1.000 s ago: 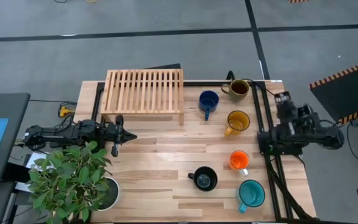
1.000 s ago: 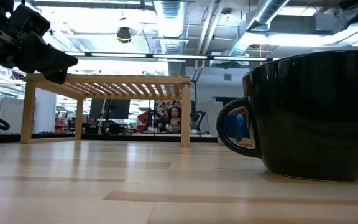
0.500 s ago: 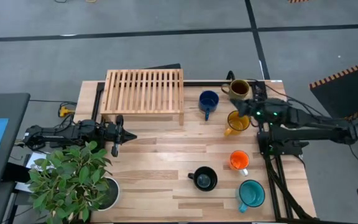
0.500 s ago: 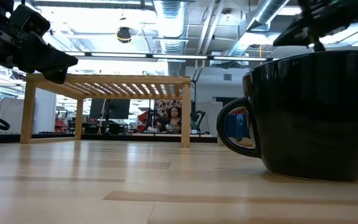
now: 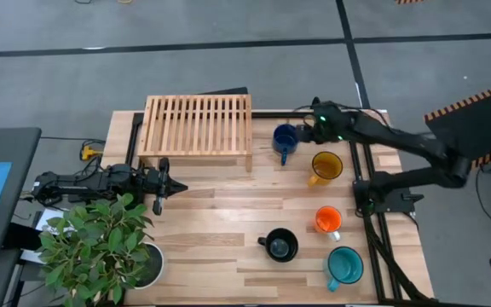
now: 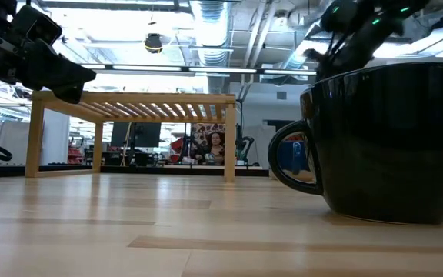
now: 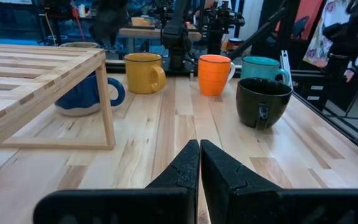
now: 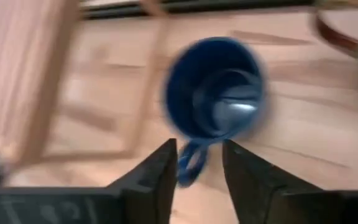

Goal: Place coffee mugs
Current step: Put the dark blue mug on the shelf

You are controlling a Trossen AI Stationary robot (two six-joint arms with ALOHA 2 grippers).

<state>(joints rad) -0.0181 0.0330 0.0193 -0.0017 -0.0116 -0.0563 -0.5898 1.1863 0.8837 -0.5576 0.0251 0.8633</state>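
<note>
The robot's right gripper needs to grab the dark blue mug by its rim next, to place it on the wooden rack (image 5: 196, 128).
The dark blue mug (image 5: 286, 139) stands upright on its base beside the wooden rack. My right gripper (image 5: 305, 134) hovers open just above it. In the right wrist view the open gripper (image 8: 197, 165) looks down into the blue mug (image 8: 216, 106), with the handle (image 8: 190, 163) showing between the fingers, apart from them. My right arm covers most of the olive-brown mug (image 8: 347, 31). The yellow (image 5: 325, 166), orange (image 5: 327, 220), black (image 5: 280, 245) and teal (image 5: 344, 265) mugs stand on the table. My left gripper (image 5: 162, 183) waits shut near the plant.
A slatted wooden rack (image 5: 198, 126) stands at the table's far side, left of the blue mug. A leafy plant (image 5: 101, 243) in a white pot (image 5: 147, 266) fills the near left corner. A dark frame (image 5: 373, 192) runs along the right edge. Bare wood lies mid-table.
My right arm has swung from the table's right edge out over the far right corner, reaching left past the olive-brown mug until its gripper hangs over the dark blue mug. No mug has moved.
</note>
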